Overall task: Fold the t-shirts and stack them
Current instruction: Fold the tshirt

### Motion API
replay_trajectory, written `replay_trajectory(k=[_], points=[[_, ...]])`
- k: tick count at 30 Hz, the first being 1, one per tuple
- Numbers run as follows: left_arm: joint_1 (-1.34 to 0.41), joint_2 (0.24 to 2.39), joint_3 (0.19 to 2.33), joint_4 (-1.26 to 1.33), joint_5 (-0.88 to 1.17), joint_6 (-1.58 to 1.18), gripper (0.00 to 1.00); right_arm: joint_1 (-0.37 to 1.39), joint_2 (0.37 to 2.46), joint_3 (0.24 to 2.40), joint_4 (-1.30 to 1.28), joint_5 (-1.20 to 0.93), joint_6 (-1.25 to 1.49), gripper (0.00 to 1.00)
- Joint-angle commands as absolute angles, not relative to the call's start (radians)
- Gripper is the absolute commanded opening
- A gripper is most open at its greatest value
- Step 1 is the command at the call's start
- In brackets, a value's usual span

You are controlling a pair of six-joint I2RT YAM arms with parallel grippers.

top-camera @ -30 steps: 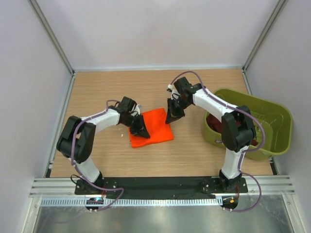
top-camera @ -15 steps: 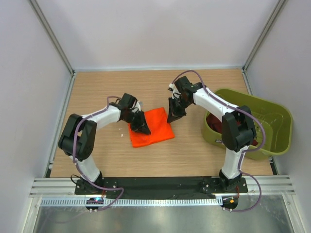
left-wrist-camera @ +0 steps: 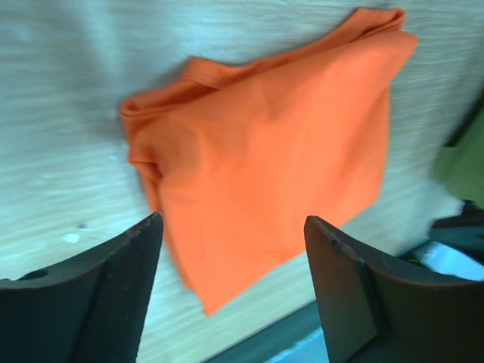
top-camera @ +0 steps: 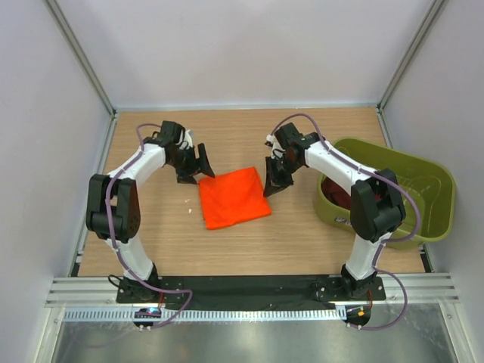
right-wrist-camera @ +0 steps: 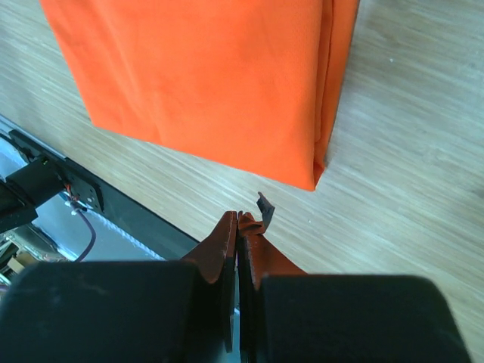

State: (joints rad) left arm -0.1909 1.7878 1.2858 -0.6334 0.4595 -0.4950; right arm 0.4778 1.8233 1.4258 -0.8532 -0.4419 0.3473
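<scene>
The far corner of the folded orange t-shirt is beside my left gripper. My left gripper needs to grab it there next, then the t-shirt drags flat across the table for stacking.
The orange t-shirt (top-camera: 233, 197) lies folded into a rough square on the wooden table; it fills the left wrist view (left-wrist-camera: 272, 174) and the top of the right wrist view (right-wrist-camera: 204, 76). My left gripper (top-camera: 195, 171) hovers just off the shirt's upper left corner, open and empty, its fingers (left-wrist-camera: 98, 295) wide apart. At the shirt's right edge my right gripper (top-camera: 274, 186) is shut with nothing between its fingers (right-wrist-camera: 240, 234), a little clear of the cloth's corner. Dark maroon cloth (top-camera: 338, 193) shows inside the tub.
An olive-green plastic tub (top-camera: 408, 198) stands at the right side of the table, beside the right arm. White walls with metal posts enclose the table. A black base rail (top-camera: 242, 287) runs along the near edge.
My left gripper has opened, let go of the orange shirt and drawn back up and to the left. The right gripper has barely moved.
</scene>
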Motion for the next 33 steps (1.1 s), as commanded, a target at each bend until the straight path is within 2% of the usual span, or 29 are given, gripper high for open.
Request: replay_trajectory(k=[1,12,20,27,30,33], points=[[-0.201,1.775,1.332,-0.706,0.321,-0.324,0.78,0.477,1.733,1.399,-0.85,-0.445,0.364,0.06],[-0.201,1.842,1.281,-0.632,0.317,-0.21,0.74,0.479,1.657,1.307,-0.841,-0.456,0.341,0.06],[-0.215,1.934,1.295,-0.522,0.348,-0.236,0.57,0.477,1.629,1.263,-0.822,-0.466,0.331,0.05],[-0.216,1.979,1.307,-0.531,0.345,-0.267,0.54,0.476,1.621,1.239,-0.808,-0.477,0.322,0.03],[-0.216,1.985,1.286,-0.509,0.371,-0.287,0.42,0.477,1.624,1.238,-0.805,-0.479,0.316,0.03],[-0.218,1.99,1.272,-0.491,0.397,-0.319,0.35,0.477,1.621,1.238,-0.805,-0.483,0.313,0.02]])
